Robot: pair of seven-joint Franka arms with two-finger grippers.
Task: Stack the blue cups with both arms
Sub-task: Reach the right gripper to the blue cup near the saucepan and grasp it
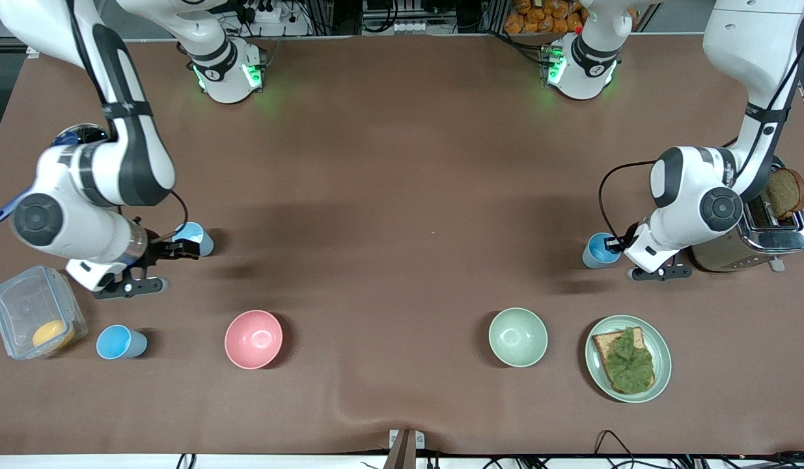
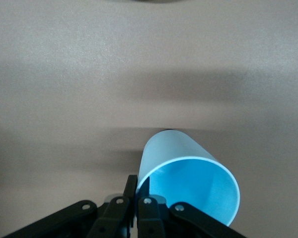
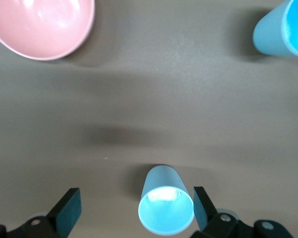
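Note:
My right gripper grips the cup by its rim next, since this leaves the blue cup's base free for stacking.
Three blue cups stand on the brown table. My left gripper is shut on the rim of one cup beside the toaster. In the left wrist view the fingers pinch the wall of this cup; I cannot tell whether it is lifted. My right gripper is open above a second cup at the right arm's end. In the right wrist view this cup shows between the spread fingers, close to one. The third cup stands nearer the front camera.
A pink bowl and a pale-green bowl stand toward the front camera. A green plate holds toast with lettuce. A toaster with bread stands by the left arm. A clear lidded box sits near the third cup.

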